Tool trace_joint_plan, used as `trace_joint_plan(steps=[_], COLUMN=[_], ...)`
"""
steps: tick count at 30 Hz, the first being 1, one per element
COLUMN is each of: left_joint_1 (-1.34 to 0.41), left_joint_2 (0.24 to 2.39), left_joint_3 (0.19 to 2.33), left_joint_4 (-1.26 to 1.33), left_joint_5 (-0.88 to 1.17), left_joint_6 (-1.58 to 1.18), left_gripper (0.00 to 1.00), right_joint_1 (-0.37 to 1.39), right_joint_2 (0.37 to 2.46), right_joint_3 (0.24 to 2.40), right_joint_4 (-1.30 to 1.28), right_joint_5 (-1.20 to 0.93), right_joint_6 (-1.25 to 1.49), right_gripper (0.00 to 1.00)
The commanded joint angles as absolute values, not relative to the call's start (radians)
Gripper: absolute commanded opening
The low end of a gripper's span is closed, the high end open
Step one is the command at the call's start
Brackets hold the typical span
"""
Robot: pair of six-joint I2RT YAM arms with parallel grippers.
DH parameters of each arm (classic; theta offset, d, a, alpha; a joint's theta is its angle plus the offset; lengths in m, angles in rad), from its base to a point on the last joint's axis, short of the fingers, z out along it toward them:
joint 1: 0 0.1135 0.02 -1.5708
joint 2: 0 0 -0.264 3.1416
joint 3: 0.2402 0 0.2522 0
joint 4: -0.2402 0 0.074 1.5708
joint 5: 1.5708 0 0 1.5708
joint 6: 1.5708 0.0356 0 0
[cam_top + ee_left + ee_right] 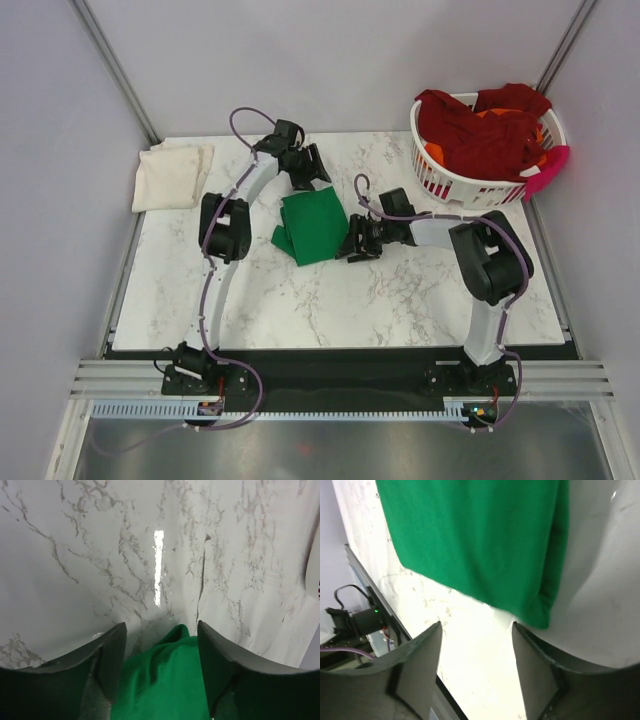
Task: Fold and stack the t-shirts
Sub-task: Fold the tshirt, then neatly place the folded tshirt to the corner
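Observation:
The robot's left gripper should next grab the folded green t-shirt by its left edge. The rest should trail behind, and the green t-shirt should get stacked on the cream t-shirt (172,175).
A bright green t-shirt (313,225), folded to a small rectangle, lies mid-table. My left gripper (308,168) is at its far edge, open; in the left wrist view (161,625) a corner of the green cloth (165,680) lies between the spread fingers (112,660), not pinched. My right gripper (352,243) is at the shirt's right edge, open and empty (476,625), with the green shirt (470,540) just beyond its fingertips. A folded cream t-shirt (172,175) lies at the far left. Dark red (470,130) and orange (490,113) shirts fill the basket.
The white slatted laundry basket (455,180) stands at the back right corner, with a pink cloth (547,170) hanging over its right rim. Grey walls close the table on three sides. The table's near edge and black rail (370,595) show in the right wrist view.

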State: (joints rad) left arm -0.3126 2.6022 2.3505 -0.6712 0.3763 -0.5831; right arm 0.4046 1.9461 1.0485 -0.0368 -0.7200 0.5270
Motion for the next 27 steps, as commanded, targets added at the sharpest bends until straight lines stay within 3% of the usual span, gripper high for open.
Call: trace_joint_plan(steps=[1, 4, 8, 22, 27], left_joint_1=[-0.305, -0.270, -0.198, -0.160, -0.160], left_joint_2=[2.392, 2.269, 2.113, 2.132, 2.092], left_joint_3=[2.352, 2.255, 2.016, 1.674, 1.585], left_joint_4=[-0.658, -0.658, -0.658, -0.503, -0.442], left_joint_5=[0.400, 0.350, 0.311, 0.503, 0.450], left_joint_6=[-0.557, -0.523, -0.497, -0.356, -0.370], left_gripper=[0.71, 0.77, 0.72, 0.77, 0.82], right_joint_1=[0.420, 0.426, 0.426, 0.428, 0.428], right_joint_2=[1.838, 1.721, 1.564, 1.299, 1.304], right_joint_3=[1.058, 1.069, 1.031, 0.845, 0.816], right_joint_4=[-0.182, -0.241, -0.275, -0.367, -0.373], right_joint_5=[-0.606, -0.556, -0.529, -0.485, -0.483], right_joint_6=[0.468, 0.471, 0.474, 0.460, 0.442], right_gripper=[0.68, 0.77, 0.82, 0.86, 0.86])
